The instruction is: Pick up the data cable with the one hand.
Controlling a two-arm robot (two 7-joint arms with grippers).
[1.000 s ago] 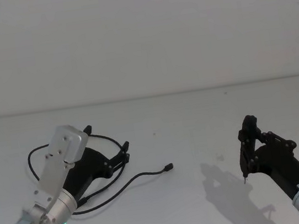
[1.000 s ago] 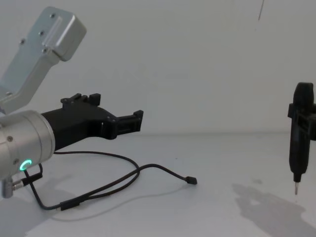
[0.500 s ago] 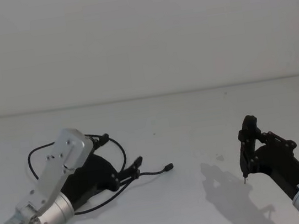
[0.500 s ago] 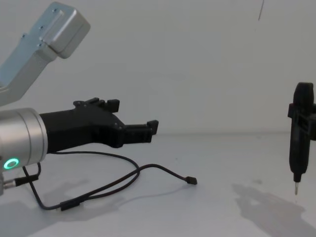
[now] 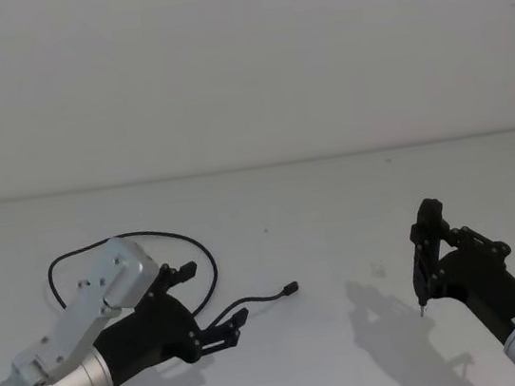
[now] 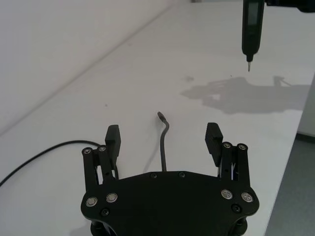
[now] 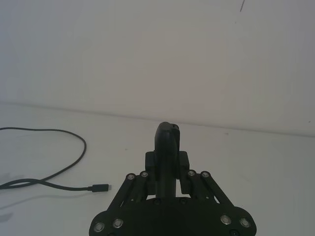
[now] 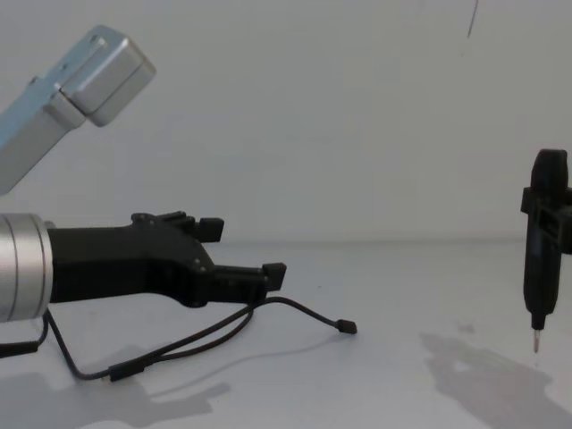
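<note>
The cable's raised arch behind the plug (image 8: 281,300) (image 6: 163,155) stands up off the table while the rest lies slack, so my left gripper should pinch the arch next.
The data cable (image 5: 258,298) is a thin black cord lying on the white table, looping back at the left and ending in a small plug (image 5: 292,288). My left gripper (image 5: 214,295), the wide black one hand, is open and low over the cable. In the left wrist view the cable (image 6: 164,142) runs out between the spread fingers of that gripper (image 6: 162,133). From the chest, the gripper (image 8: 243,250) hangs just above the cable (image 8: 304,311), apart from it. My right gripper (image 5: 427,238) holds a slim black pen-like tool (image 8: 543,259) upright at the right, above the table.
The white table (image 5: 335,201) meets a plain wall at the back. The pen-like tool's metal tip (image 6: 248,60) hangs over its shadow, to the right of the cable's plug (image 7: 101,187). The table's edge (image 6: 304,113) lies beyond it.
My left gripper has come down and moved toward the cable's free end, from above the loop to low over the cord, staying open. The right arm has not moved.
</note>
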